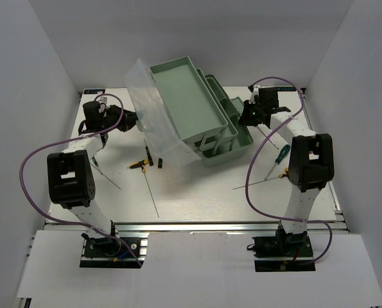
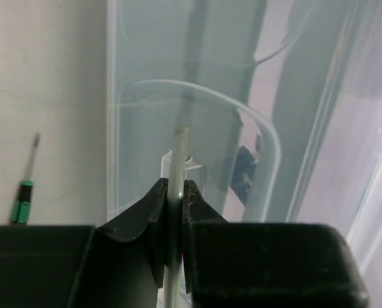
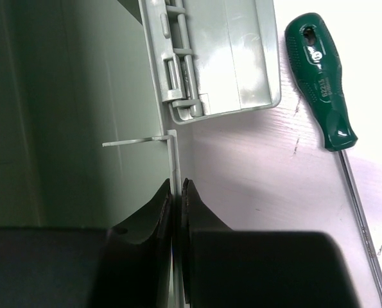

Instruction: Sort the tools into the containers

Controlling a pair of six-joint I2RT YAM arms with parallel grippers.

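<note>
The lid is tilted and its held edge is above the table, so I need to keep holding it and first lower it about 6 cm while moving about 4 cm outward. The lid would fall if I opened my left gripper now.
The toolbox's pale mint-green trays (image 1: 184, 96) stand open in steps at the table's middle, with the translucent clear lid (image 1: 151, 109) swung out to the left. My left gripper (image 1: 130, 120) is shut on the lid's pale green handle (image 2: 180, 147), which runs between the jaws of the gripper (image 2: 172, 192). My right gripper (image 1: 245, 117) is shut on the thin wall (image 3: 173, 154) of the lower tray; the wrist view shows the gripper (image 3: 176, 189) closed on it. Screwdrivers (image 1: 139, 164) and a bare rod (image 1: 153, 197) lie in front of the toolbox. A dark green screwdriver (image 3: 322, 83) lies right of the tray.
A green-black screwdriver (image 2: 24, 200) lies on the table left of the lid. On the right lie a green screwdriver (image 1: 281, 154), a yellow-handled one (image 1: 282, 173) and a long rod (image 1: 261, 184). Purple cables loop beside both arms.
</note>
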